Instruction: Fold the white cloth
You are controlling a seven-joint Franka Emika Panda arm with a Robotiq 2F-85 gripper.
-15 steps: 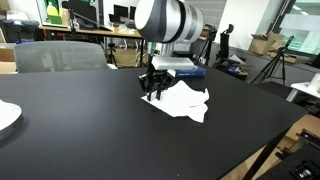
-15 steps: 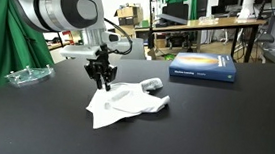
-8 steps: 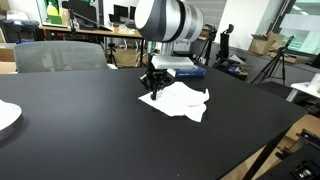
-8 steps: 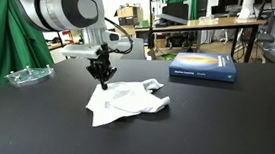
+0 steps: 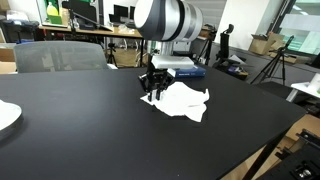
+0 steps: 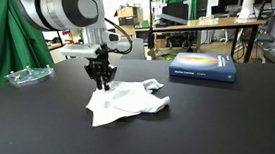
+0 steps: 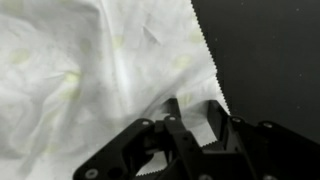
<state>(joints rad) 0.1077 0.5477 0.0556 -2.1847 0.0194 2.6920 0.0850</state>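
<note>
The gripper will next pinch the white cloth (image 5: 182,100) at its corner (image 5: 150,97) by the zigzag edge to fold it over itself. The rest stays on the tabletop.
The white cloth (image 5: 182,100) lies crumpled on the black table (image 5: 90,140); it also shows in an exterior view (image 6: 125,101). My gripper (image 5: 152,95) points down at the cloth's corner, seen too in an exterior view (image 6: 101,82). In the wrist view the cloth (image 7: 90,70) fills the left, with its zigzag edge running down to the gripper (image 7: 194,125). The two fingers (image 7: 172,118) stand a little apart, pressed onto the cloth, with a strip of cloth between them. The cloth rests on the table.
A blue book (image 6: 203,66) lies behind the cloth, also in an exterior view (image 5: 190,70). A clear glass dish (image 6: 27,74) sits at the table's side. A white plate (image 5: 6,115) is at the table edge. A chair (image 5: 60,55) stands behind the table.
Half a second ago the fingers looked closer together; now they are spread a little on the cloth's corner. The cloth has barely moved.
</note>
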